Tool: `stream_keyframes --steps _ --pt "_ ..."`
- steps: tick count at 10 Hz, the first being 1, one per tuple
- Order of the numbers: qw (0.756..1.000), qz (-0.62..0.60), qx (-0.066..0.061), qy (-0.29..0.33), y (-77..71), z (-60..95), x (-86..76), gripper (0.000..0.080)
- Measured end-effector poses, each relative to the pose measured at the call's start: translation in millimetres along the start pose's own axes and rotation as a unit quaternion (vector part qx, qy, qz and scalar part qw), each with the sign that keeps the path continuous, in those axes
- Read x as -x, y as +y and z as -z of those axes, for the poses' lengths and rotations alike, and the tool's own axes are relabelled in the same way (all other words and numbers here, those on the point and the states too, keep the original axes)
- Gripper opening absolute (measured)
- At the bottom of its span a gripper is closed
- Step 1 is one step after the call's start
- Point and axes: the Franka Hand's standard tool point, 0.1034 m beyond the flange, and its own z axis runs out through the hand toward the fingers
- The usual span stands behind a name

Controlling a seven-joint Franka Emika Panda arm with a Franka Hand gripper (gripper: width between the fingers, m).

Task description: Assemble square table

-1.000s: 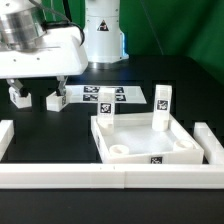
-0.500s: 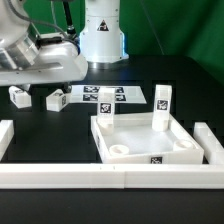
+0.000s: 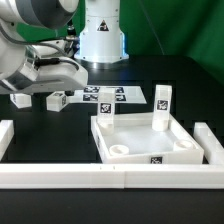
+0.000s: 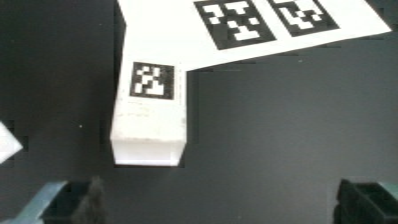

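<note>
Next, the gripper grabs the leg block by its plain end (image 3: 55, 103) (image 4: 150, 132) beside the tag, to stand the leg block in the white rimmed tabletop.
The square table's top (image 3: 150, 143) is a white rimmed tray at the exterior view's right. Two white legs (image 3: 108, 108) (image 3: 162, 104) stand upright at its far corners. Two more leg blocks (image 3: 57, 100) (image 3: 20, 98) lie on the black table at the left. My arm (image 3: 45, 65) hangs tilted above them, and its fingers are hard to make out there. In the wrist view my gripper (image 4: 222, 205) is open, with dark fingers (image 4: 63, 205) wide apart and nothing between them. A lying leg block (image 4: 146, 115) with a tag is just ahead of them, untouched.
The marker board (image 3: 105, 95) (image 4: 231, 30) lies flat to the right of the loose legs. Long white border bars run along the front (image 3: 110, 178), the left (image 3: 5, 135) and the right (image 3: 211, 140). The robot's white base (image 3: 100, 35) stands at the back.
The arm has lowered and tilted over the two lying leg blocks, its fingers shifting slightly toward the exterior view's right. The gripper stayed open. No part has moved.
</note>
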Motion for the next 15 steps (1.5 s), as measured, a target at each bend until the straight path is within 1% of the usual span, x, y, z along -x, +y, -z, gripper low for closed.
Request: stream_keyframes --steps 1,2,3,4,8,9,11,12,13,14,15 --pt "1.0 0.0 0.0 -0.001 1.3 -0.7 0.0 0.0649" --pt "1.0 -0.004 0.008 -0.018 12.3 -7.6 2.7 0.0649" --pt "0.999 -0.018 0.013 -0.038 18.0 -14.9 6.7 0.0649" --pt "0.998 -0.032 0.015 -0.053 15.3 -20.1 10.1 0.0649" --pt "0.998 -0.027 0.015 -0.053 15.1 -21.6 9.6 0.0649" --pt "0.998 -0.028 0.014 -0.055 16.1 -24.5 9.9 0.0649" --pt "0.997 -0.032 0.014 -0.063 22.7 -43.1 10.2 0.0649" --pt "0.998 -0.03 0.019 -0.058 25.0 -50.6 8.1 0.0649" --pt "0.998 -0.027 0.025 -0.053 22.8 -54.1 6.0 0.0649" --pt "0.998 -0.027 0.023 -0.055 22.0 -53.9 6.5 0.0649" --pt "0.998 -0.027 0.023 -0.055 22.4 -54.2 6.6 0.0559"
